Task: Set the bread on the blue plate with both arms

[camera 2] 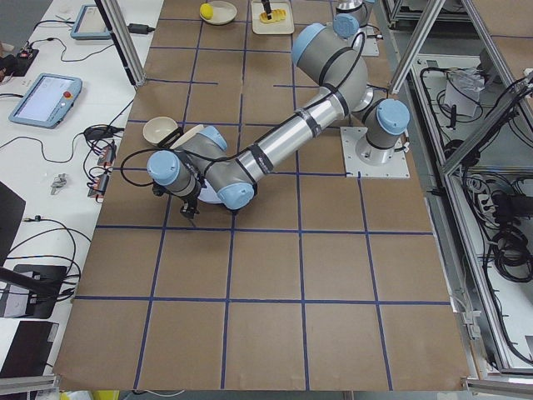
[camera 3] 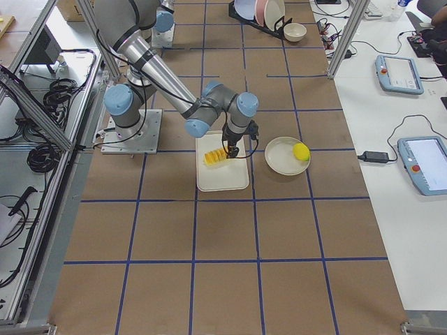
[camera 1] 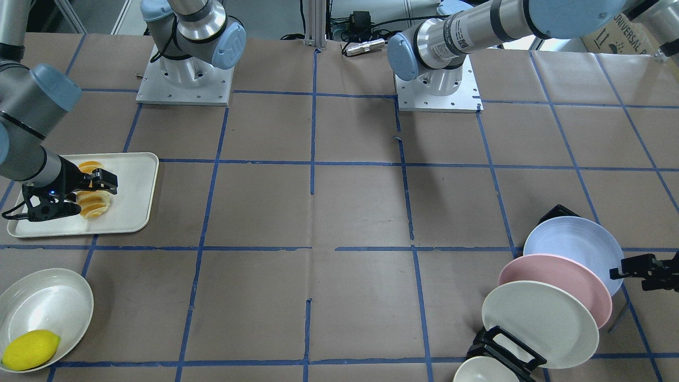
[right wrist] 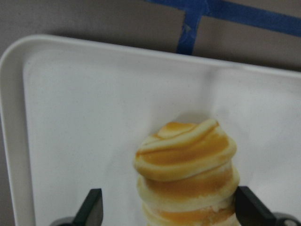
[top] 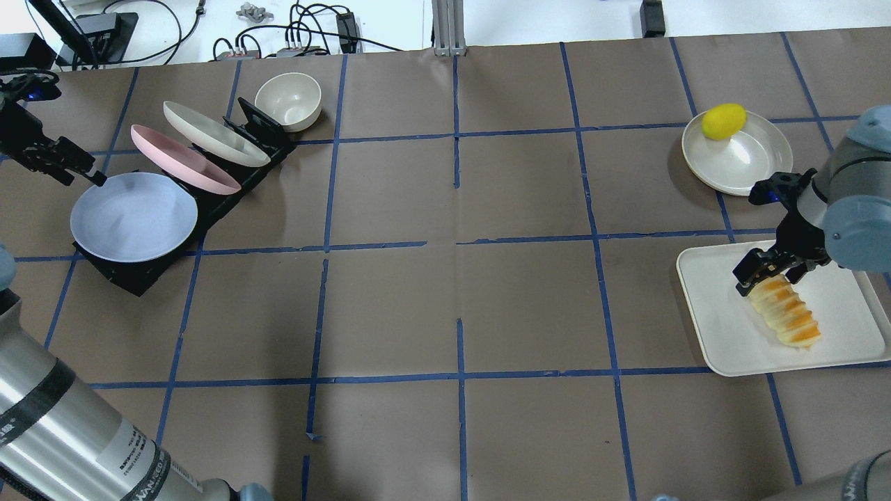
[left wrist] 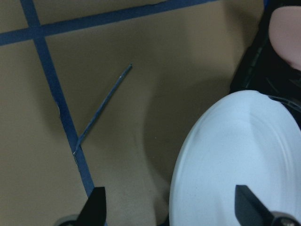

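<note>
I need to grab the blue plate's open outer rim with my left gripper next, since the pink plate stands close beside the blue plate in the rack.
The bread, a ridged orange and cream loaf, lies on a cream tray at the right. My right gripper is open and straddles the loaf's far end. In the right wrist view the bread sits between the two fingertips, the right one up against it and the left one apart from it. The blue plate leans in a black rack at the left. My left gripper is open at the plate's far left rim. In the left wrist view the plate has its rim between the fingers.
A pink plate and a cream plate stand in the same rack behind the blue one. A cream bowl sits past the rack. A yellow lemon lies in a cream dish beyond the tray.
</note>
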